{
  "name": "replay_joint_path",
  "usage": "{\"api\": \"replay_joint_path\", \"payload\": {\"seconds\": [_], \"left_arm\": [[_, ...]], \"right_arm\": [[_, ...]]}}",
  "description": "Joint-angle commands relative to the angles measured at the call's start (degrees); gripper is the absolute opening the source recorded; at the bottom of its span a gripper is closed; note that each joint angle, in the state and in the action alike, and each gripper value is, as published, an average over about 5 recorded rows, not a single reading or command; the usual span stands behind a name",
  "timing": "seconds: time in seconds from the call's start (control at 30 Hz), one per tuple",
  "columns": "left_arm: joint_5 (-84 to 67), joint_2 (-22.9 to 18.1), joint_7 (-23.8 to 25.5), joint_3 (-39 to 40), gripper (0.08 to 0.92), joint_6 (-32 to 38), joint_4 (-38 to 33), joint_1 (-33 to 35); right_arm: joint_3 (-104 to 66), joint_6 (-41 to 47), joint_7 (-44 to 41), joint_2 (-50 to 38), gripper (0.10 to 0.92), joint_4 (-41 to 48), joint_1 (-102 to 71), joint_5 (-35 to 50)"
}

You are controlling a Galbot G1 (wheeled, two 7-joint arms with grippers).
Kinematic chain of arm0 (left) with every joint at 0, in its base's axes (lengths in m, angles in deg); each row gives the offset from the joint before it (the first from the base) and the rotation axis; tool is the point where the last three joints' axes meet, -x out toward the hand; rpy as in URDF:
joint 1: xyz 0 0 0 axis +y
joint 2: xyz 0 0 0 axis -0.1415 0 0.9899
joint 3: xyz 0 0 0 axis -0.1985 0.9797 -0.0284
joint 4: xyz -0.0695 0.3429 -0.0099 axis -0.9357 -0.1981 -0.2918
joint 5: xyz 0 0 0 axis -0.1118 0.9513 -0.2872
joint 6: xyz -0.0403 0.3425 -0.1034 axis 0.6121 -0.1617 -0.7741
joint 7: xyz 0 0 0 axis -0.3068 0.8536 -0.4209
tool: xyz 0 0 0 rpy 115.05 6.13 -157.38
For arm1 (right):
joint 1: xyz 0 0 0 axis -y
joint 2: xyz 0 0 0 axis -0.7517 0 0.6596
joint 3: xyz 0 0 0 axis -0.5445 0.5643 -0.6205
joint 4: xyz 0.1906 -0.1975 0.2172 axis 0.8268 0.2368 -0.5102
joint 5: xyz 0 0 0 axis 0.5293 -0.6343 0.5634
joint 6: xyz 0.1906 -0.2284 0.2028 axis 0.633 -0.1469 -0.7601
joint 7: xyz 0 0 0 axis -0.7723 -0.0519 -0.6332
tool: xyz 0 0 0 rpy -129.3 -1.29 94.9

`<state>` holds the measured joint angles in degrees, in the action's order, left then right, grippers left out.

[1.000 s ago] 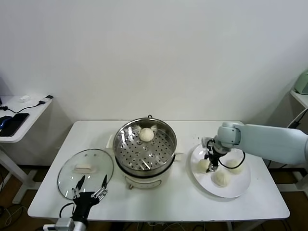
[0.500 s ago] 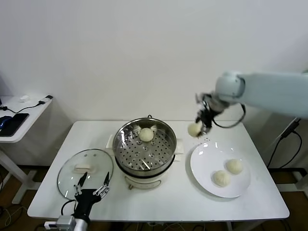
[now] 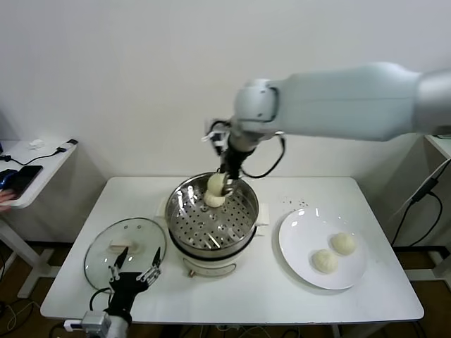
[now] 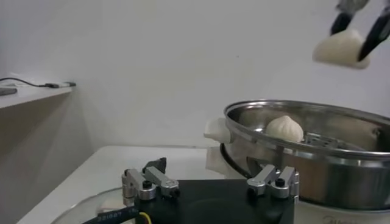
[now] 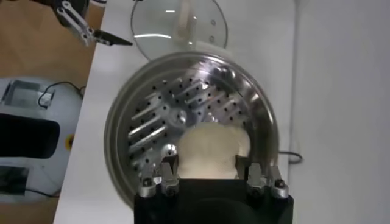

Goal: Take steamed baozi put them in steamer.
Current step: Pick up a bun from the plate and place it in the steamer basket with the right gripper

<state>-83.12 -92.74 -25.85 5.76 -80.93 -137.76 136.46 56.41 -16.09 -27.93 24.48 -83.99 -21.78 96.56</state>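
Observation:
The held baozi (image 3: 217, 184) hangs high over the second baozi and above the perforated tray (image 3: 204, 222), so it's too early for my right gripper to let go of its baozi. I should first lower my right gripper about 11 cm and move it about 8 cm across, toward the free spot on the tray beside the second baozi.
My right gripper (image 3: 220, 182) hangs over the back of the steamer (image 3: 211, 251), shut on a cream-white baozi (image 3: 215, 184). In the right wrist view that baozi (image 5: 213, 148) sits between the fingers above the perforated tray (image 5: 177, 112). A second baozi (image 3: 213, 201) lies on the tray just below it, also seen from the left wrist, baozi (image 4: 284, 129). Two more baozi (image 3: 343, 243), (image 3: 324, 261) lie on the white plate (image 3: 296, 243). My left gripper (image 3: 132, 271) stays parked, open, over the near edge of the glass lid.
The round glass lid (image 3: 125, 246) with a white handle lies flat on the table to the left of the steamer. A side table (image 3: 28, 176) with cables stands further left. The white wall is close behind.
My right gripper lifted one baozi off the plate and carried it up and to the left, over the steamer. Two baozi are left on the plate. The left arm barely moved.

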Motion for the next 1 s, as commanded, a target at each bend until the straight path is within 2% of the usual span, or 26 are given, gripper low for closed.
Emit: {"api": "replay_joint_path", "payload": {"seconds": [0.03,0.73,1.0], "left_arm": [[0.0,0.2,0.0,0.0,0.823,0.1,0.1,0.1],[-0.1,0.6,0.0,-0.5,0.823,-0.3,0.2,-0.5],[-0.1,0.6,0.0,-0.7,0.823,-0.4,0.1,-0.5]], "right_arm": [[-0.7,2.0,3.4,10.4,0.628,7.2,-8.6,1.4],[-1.2,-1.3,3.8,14.2,0.637,20.9,-20.2,-5.3],[-2.3,-3.2,0.6,11.1,0.806,18.1,-18.2,-5.4]]}}
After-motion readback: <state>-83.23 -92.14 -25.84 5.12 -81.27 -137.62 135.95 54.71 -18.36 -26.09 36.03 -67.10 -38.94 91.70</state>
